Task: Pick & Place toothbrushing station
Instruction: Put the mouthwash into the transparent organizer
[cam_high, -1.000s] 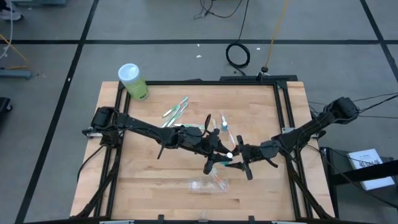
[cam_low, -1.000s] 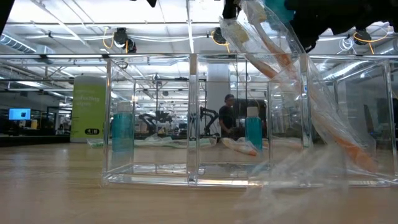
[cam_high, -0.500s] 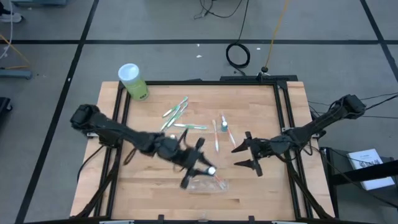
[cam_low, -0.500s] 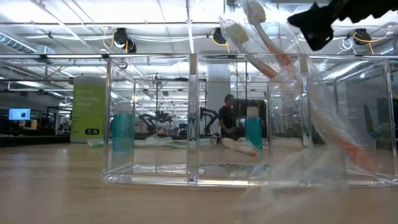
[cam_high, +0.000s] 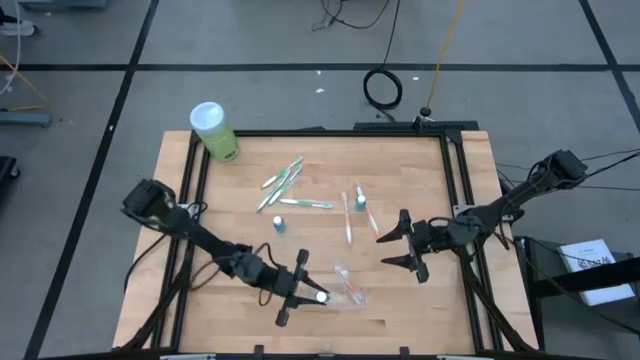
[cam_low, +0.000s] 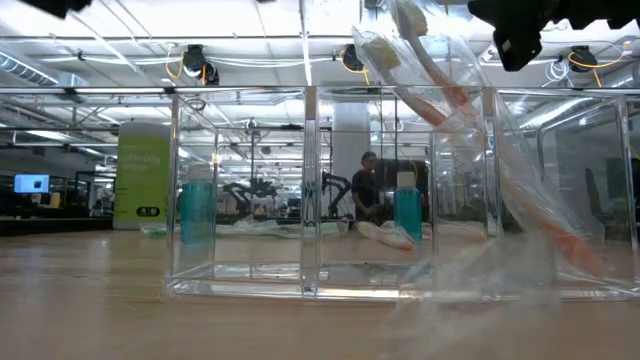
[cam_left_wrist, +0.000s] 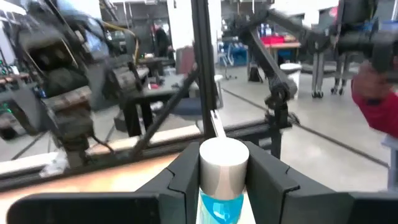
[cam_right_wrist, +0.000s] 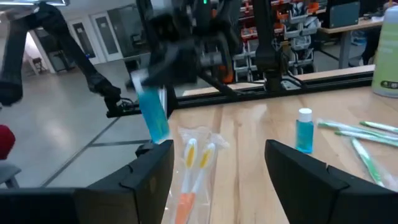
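Note:
The blue bottle's cap is short of the clear organizer's middle, so my left gripper needs to move the bottle toward the middle of the organizer before it lets go.
My left gripper (cam_high: 297, 292) hangs near the table's near edge, shut on a small blue tube with a white cap (cam_high: 320, 296), right beside the clear pouch (cam_high: 347, 287). The pouch leans upright in the clear box, with pink-white toothbrushes inside (cam_right_wrist: 194, 163). My right gripper (cam_high: 406, 246) stands open, right of the pouch, with nothing between its fingers. Two more blue tubes (cam_high: 279, 225) (cam_high: 360, 201) stand on the wood. Green-white toothbrushes (cam_high: 284, 181) and pink-white ones (cam_high: 347, 222) lie loose at mid table. My left gripper pinches the tube's white cap (cam_left_wrist: 222, 163), between its two fingers (cam_left_wrist: 268, 182). The fingers come level from the table's left. The tube hangs upright across them, cap up, lifted clear of the table.
A green bottle with a white lid (cam_high: 213, 131) stands at the far left corner. A clear compartmented box (cam_low: 310, 200) fills the low view's front. Black rails (cam_high: 455, 190) frame the wooden top. Bare wood lies at the near left.
My right gripper has opened, let go of the tube at mid table and drawn back a little toward the right edge. My left gripper, shut on the tube, has swung quickly toward the near edge and left, sinking and rolling, and now hangs beside the pouch.

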